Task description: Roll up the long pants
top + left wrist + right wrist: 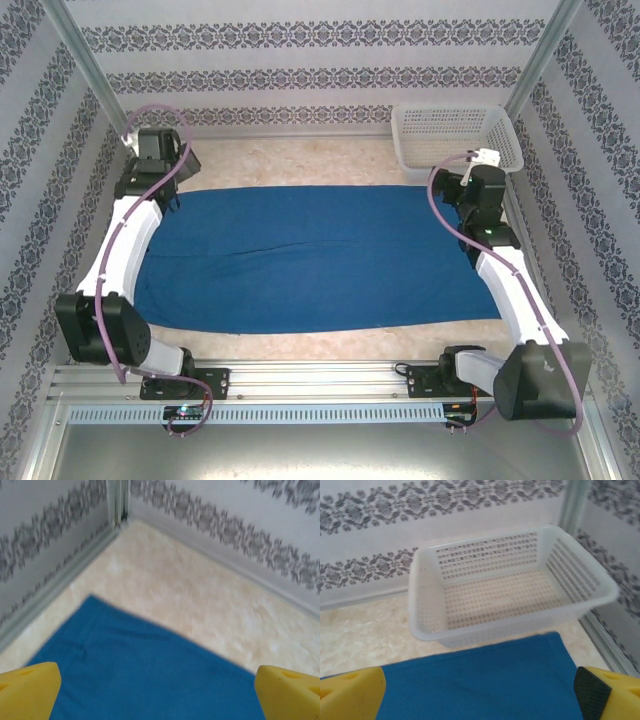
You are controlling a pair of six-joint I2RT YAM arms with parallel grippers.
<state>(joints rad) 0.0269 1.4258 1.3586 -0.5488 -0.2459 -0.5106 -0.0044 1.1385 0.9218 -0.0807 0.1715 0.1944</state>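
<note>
I should next grab the long pants' near corner (150, 318) with my left gripper, to fold the near edge of the pants onto their far edge for rolling.
The long pants (320, 260) lie spread flat and wide across the table, royal blue, with a faint seam running left to right. My left gripper (165, 190) hovers over their far left corner. In the left wrist view the left gripper (157, 695) is open, its yellow fingertips (27, 690) wide apart above the blue cloth (150, 670). My right gripper (468, 200) is over the far right corner. In the right wrist view the right gripper (480, 695) is open too, with the cloth (480, 680) below and nothing held.
A white perforated basket (455, 125) stands empty at the back right, its near wall (485, 630) almost touching the pants' far edge. Patterned walls close in the table on three sides. Bare beige tabletop (190, 590) runs behind the pants.
</note>
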